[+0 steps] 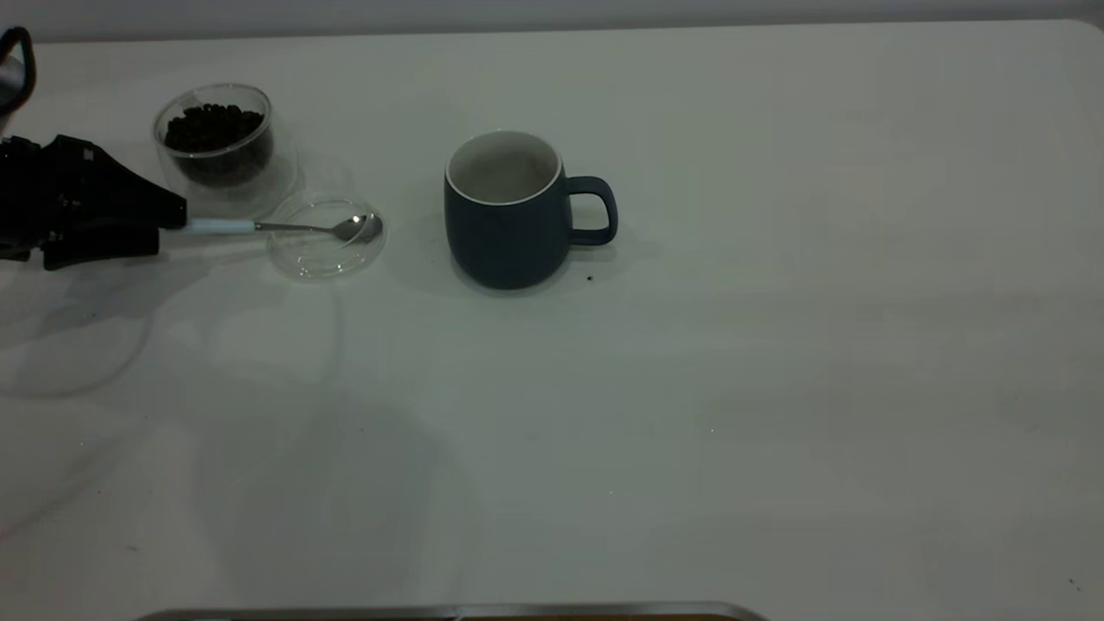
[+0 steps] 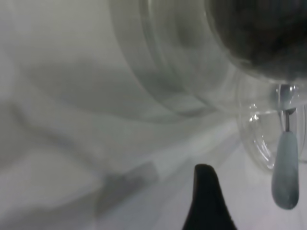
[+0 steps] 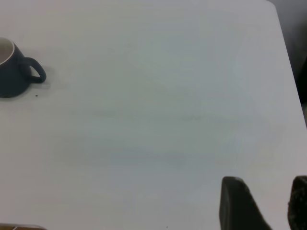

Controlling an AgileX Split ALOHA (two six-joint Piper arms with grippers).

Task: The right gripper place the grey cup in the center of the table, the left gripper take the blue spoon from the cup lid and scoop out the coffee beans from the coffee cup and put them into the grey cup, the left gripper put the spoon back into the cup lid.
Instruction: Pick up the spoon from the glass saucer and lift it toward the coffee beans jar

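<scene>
I am not ready to close yet, because my fingers stop at the blue spoon's handle end (image 1: 195, 226). My left gripper should first move toward the cup lid (image 1: 323, 250), then close on the spoon.
The grey cup (image 1: 509, 216) stands upright near the table's middle, handle to the right; it also shows far off in the right wrist view (image 3: 9, 69). The coffee cup (image 1: 216, 142) holds coffee beans (image 1: 211, 129) at the back left. The cup lid (image 1: 323, 250) lies in front of it with the blue spoon (image 1: 285, 227) resting bowl-in-lid. My left gripper (image 1: 177, 222) is at the handle's end, open. In the left wrist view one finger (image 2: 205, 177) stands apart from the spoon handle (image 2: 286, 167). My right gripper (image 3: 266, 191) is open and empty over bare table.
A single dark speck (image 1: 589, 278) lies by the grey cup's base. The table's (image 1: 776, 388) front edge shows a metal strip (image 1: 448, 612). A dark curved object (image 1: 15, 69) sits at the far left edge.
</scene>
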